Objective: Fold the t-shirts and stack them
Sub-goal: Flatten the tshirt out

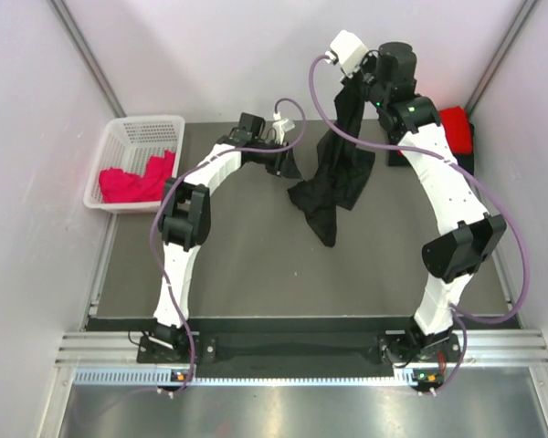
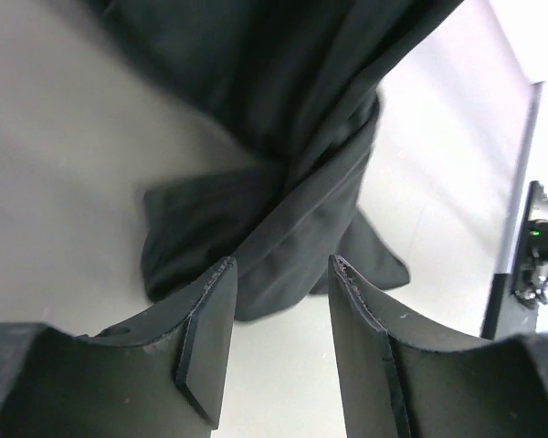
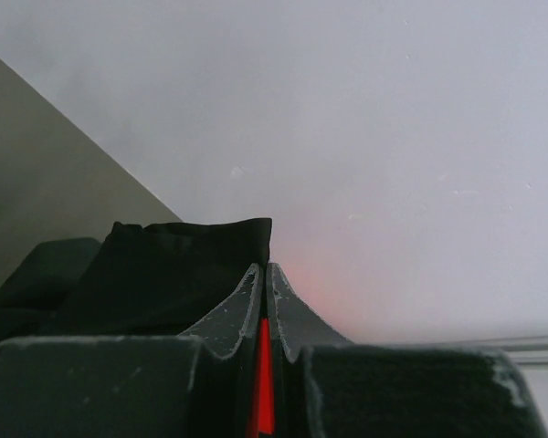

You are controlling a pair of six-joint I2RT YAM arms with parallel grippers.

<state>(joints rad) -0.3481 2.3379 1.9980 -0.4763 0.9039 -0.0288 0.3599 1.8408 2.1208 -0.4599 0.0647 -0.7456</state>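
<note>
My left gripper next needs to grab the black t-shirt by its bunched lower end point(image 1: 313, 199) point(image 2: 276, 248), away from my right gripper. Then my grippers can spread the t-shirt between them for folding.
A large black t-shirt point(image 1: 342, 173) hangs from my right gripper point(image 1: 352, 87), which is raised high at the back of the table and shut on the shirt's top edge. In the right wrist view the cloth point(image 3: 183, 265) stands just left of the closed gripper point(image 3: 263, 266). The shirt's lower end lies bunched on the table. My left gripper point(image 1: 288, 164) is open, low at the shirt's left side. In the left wrist view the twisted cloth point(image 2: 283, 182) lies just beyond the gripper point(image 2: 283, 265), nothing between its fingers. A folded red t-shirt point(image 1: 455, 128) lies at the back right.
A white lattice basket point(image 1: 132, 132) stands at the back left and holds a crumpled pink-red t-shirt point(image 1: 132, 181). White walls close in the table on the left, back and right. The dark table top point(image 1: 256, 265) lies between the arms.
</note>
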